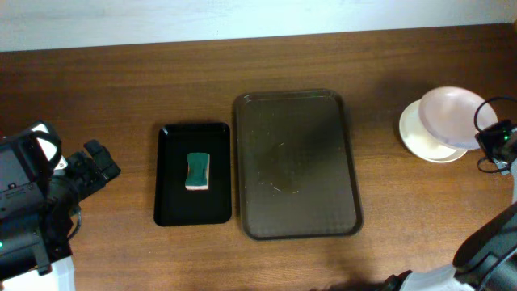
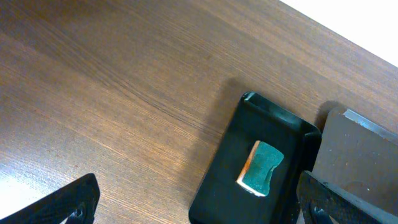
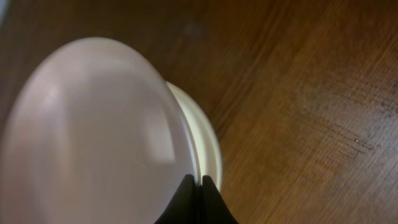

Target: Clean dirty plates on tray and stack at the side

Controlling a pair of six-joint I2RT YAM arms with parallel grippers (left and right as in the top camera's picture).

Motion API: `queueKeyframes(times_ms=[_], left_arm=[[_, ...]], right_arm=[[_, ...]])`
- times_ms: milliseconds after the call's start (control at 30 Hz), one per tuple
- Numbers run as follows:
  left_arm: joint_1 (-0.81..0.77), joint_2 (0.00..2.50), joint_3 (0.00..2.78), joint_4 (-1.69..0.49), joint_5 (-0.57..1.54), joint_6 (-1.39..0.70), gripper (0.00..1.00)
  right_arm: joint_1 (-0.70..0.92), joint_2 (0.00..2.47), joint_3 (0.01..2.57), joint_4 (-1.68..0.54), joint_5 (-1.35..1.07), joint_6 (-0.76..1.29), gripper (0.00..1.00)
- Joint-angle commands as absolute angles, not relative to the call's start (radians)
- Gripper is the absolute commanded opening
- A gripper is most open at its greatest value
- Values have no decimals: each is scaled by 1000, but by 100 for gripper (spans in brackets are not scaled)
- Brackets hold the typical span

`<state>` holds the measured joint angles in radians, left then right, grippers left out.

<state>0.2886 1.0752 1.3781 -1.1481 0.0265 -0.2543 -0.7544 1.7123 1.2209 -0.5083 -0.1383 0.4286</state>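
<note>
My right gripper should hold the white plate until it covers the stack; its tilted rim [image 1: 446,145] is sideways off the stack's exposed rim.
The dark brown tray [image 1: 296,165] lies in the middle of the table with no plates on it. At the right, white plates [image 1: 420,133] are stacked on the table. My right gripper [image 1: 487,139] is shut on the rim of another white plate [image 1: 451,115] and holds it tilted over the stack. In the right wrist view the held plate [image 3: 93,130] fills the left, with the stack's rim [image 3: 208,143] behind it and my fingertips [image 3: 198,182] pinched on its edge. My left gripper [image 2: 199,208] is open and empty at the left.
A smaller black tray [image 1: 194,174] lies left of the brown tray and holds a green sponge [image 1: 198,170]. It also shows in the left wrist view [image 2: 224,193] with the sponge [image 2: 261,168]. The left arm [image 1: 32,194] fills the table's left edge.
</note>
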Motion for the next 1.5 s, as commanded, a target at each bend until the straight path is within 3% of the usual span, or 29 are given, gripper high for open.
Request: queueKeyframes(times_ms=[0,100,133,167,300,367,433,567,633,700,967,1000,1033,1267,1333,1467], left_arm=[[291,1066,1386,-1147,31,-253,100],[291,1066,1386,-1147,31,-253,100],[291,1066,1386,-1147,31,-253,100],[291,1066,1386,-1147,31,-253,100],[291,1066,1386,-1147,31,-253,100],[291,1066,1386,-1147,31,-253,100],[291,1066,1386,-1147,31,-253,100],[291,1066,1386,-1147,31,-253,100],[291,1066,1386,-1147,31,-253,100],[291,1066,1386,-1147,31,-253,100],[291,1066,1386,-1147,31,-253,100],[291,1066,1386,-1147,31,-253,100],[291,1066,1386,-1147,31,-253,100],[291,1066,1386,-1147,31,-253,100],[291,1066,1386,-1147,31,-253,100],[291,1066,1386,-1147,31,-253,100]], right_arm=[[-756,1802,1225,-490,-172,438,4],[-709,1835,1225,-462,-173,400,6],[-682,1832,1225,-442,-179,351,30],[-662,1819,1227,-443,-181,314,41],[-508,1604,1230,-505,-358,299,51],[-389,1477,1230,-562,-456,272,55],[-134,1355,1230,-624,-458,186,55],[413,1378,1229,-661,-215,179,57],[603,1472,1229,-663,22,179,57],[693,1547,1229,-663,134,107,57],[713,1484,1258,-616,76,78,66],[713,1454,1262,-623,76,78,75],[713,1405,1262,-653,74,78,98],[678,1161,1262,-834,184,42,98],[622,1120,1262,-836,184,1,98],[354,1008,1261,-890,61,-30,98]])
